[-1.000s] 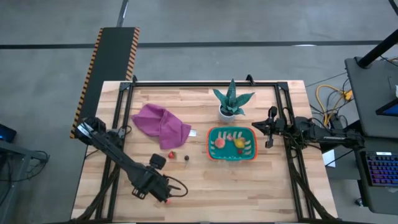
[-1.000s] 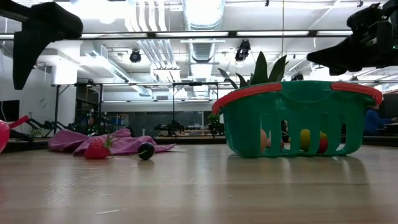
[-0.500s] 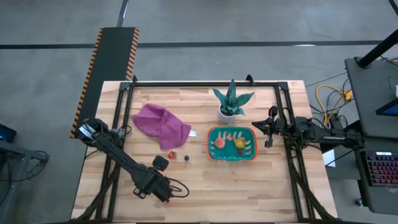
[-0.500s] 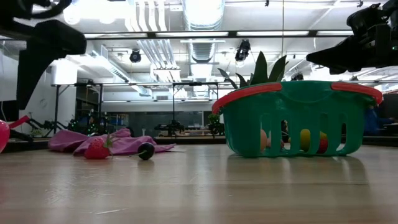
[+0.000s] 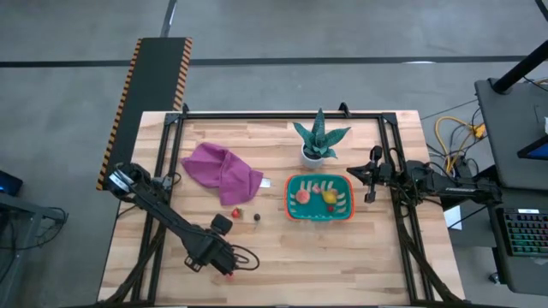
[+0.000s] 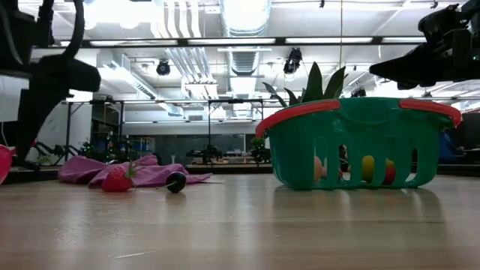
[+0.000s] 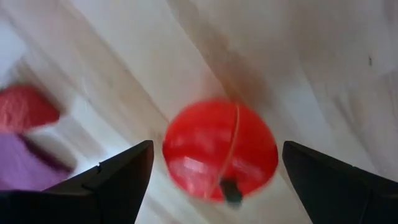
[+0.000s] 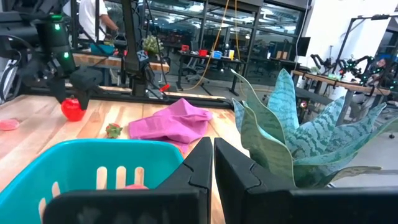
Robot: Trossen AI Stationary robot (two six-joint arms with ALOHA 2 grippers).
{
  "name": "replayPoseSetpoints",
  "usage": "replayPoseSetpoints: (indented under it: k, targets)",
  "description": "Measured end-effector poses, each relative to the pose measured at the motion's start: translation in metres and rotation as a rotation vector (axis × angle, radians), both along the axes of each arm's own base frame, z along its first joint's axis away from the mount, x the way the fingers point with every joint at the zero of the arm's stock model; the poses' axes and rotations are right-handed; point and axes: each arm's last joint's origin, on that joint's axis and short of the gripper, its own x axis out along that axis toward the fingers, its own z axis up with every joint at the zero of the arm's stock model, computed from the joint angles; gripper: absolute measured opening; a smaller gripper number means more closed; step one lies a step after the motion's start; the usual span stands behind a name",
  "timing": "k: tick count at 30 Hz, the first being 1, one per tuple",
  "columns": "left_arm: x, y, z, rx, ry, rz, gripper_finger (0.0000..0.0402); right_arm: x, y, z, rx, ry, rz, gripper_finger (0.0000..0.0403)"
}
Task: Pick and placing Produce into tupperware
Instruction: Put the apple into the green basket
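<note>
The red fruit needs to go into the teal basket. My left gripper should next grab it by its round body (image 7: 217,149) to put it there.
A round red fruit (image 7: 219,152) lies on the wooden table near its front left, also seen as a red spot (image 5: 229,275). My left gripper (image 7: 217,146) points down over it, open, one finger on either side and apart from it. The teal basket (image 5: 289,198) stands right of centre with red, peach and yellow produce (image 5: 329,195) inside. A strawberry (image 5: 235,212) and a small dark piece (image 5: 256,217) lie on the table between the cloth and the basket. My right gripper (image 8: 212,162) waits shut at the table's right edge (image 5: 370,175).
A crumpled purple cloth (image 5: 221,169) lies at the back left. A green spiky plant in a white pot (image 5: 318,139) stands just behind the basket. A small pink piece (image 8: 7,124) lies on the table left of the red fruit in the right wrist view. Bare wood lies along the near edge.
My left gripper has come down toward the red fruit, still open and pointing down. The fruit and the other things have kept their places.
</note>
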Motion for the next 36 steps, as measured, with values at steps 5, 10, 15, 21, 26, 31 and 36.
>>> replayPoseSetpoints:
  k: [5,10,15,21,26,31,36]
  targets:
    - [-0.002,0.003,-0.009,0.006,-0.002,-0.023,0.0341,0.000,0.000,0.000,0.000,0.001,0.000,0.0009]
    - [-0.002,0.005,-0.014,0.002,-0.009,-0.030,0.0341,0.000,0.000,0.000,0.000,0.002,0.000,0.0009]
    - [-0.001,0.005,-0.020,-0.017,-0.032,-0.068,0.0341,0.000,0.000,0.000,0.000,0.002,0.000,0.0009]
    - [-0.005,0.008,-0.025,0.005,-0.019,-0.063,0.0341,0.000,0.000,0.000,0.000,0.002,0.000,0.0009]
    - [-0.002,0.007,-0.025,0.020,-0.058,-0.089,0.0341,0.000,0.000,0.000,-0.001,0.002,0.000,0.0009]
    - [-0.001,0.006,-0.026,0.009,-0.072,-0.094,0.0341,0.000,0.000,0.000,-0.001,0.003,0.000,0.0009]
    - [-0.001,0.006,-0.026,0.010,-0.070,-0.097,0.0341,0.000,0.000,0.000,-0.001,0.003,0.000,0.0009]
